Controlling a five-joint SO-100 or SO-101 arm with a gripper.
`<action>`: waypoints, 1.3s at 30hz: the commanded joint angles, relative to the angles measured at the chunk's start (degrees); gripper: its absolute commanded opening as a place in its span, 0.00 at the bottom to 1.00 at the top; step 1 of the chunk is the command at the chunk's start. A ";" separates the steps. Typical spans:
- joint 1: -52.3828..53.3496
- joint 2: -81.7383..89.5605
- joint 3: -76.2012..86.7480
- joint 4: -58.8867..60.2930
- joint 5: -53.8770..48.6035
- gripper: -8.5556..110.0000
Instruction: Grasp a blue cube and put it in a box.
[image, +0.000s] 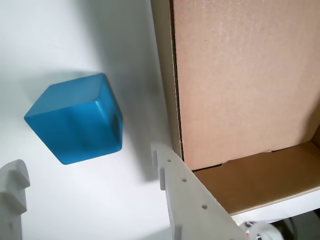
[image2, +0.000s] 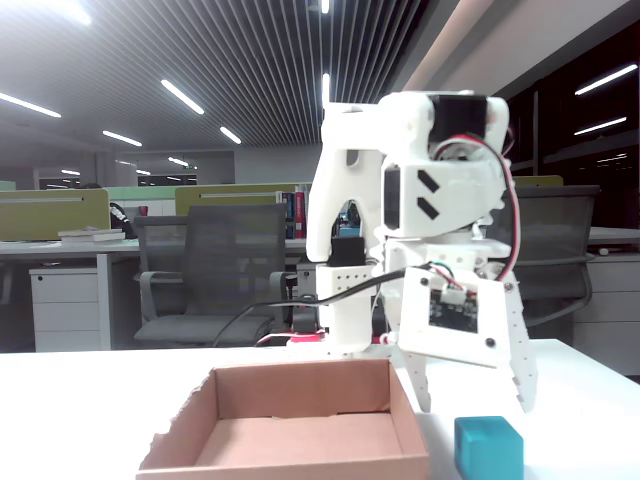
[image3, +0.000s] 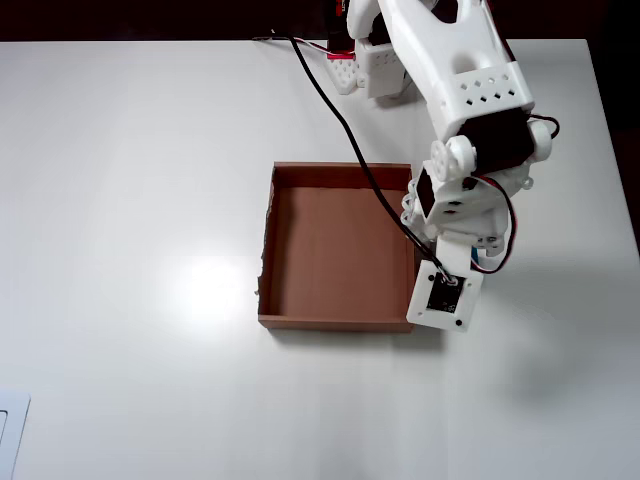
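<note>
My gripper should put the blue cube (image: 75, 120) in the cardboard box (image: 245, 80), so it needs to grab the cube by its opposite sides next.
The blue cube (image: 75, 120) rests on the white table just right of the box's (image: 240, 75) outer wall. My gripper (image: 87, 160) is open, one white finger on each side of the cube and nothing held. In the fixed view the gripper (image2: 472, 400) hangs a little above the blue cube (image2: 488, 447), which stands right of the empty cardboard box (image2: 290, 440). From overhead, the arm's wrist (image3: 481, 230) covers the cube, beside the box's (image3: 330, 250) right wall.
A black cable (image3: 350, 130) runs from the arm's base (image3: 370, 60) across the box's far right corner. A white object (image3: 10, 430) sits at the table's lower left corner. Office chairs (image2: 215, 270) and desks stand behind the table.
</note>
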 joint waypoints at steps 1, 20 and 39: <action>-0.18 0.26 -3.43 -0.62 0.09 0.34; -2.02 -5.71 -5.27 -2.90 0.79 0.33; -2.72 -5.98 -5.80 -2.99 2.02 0.24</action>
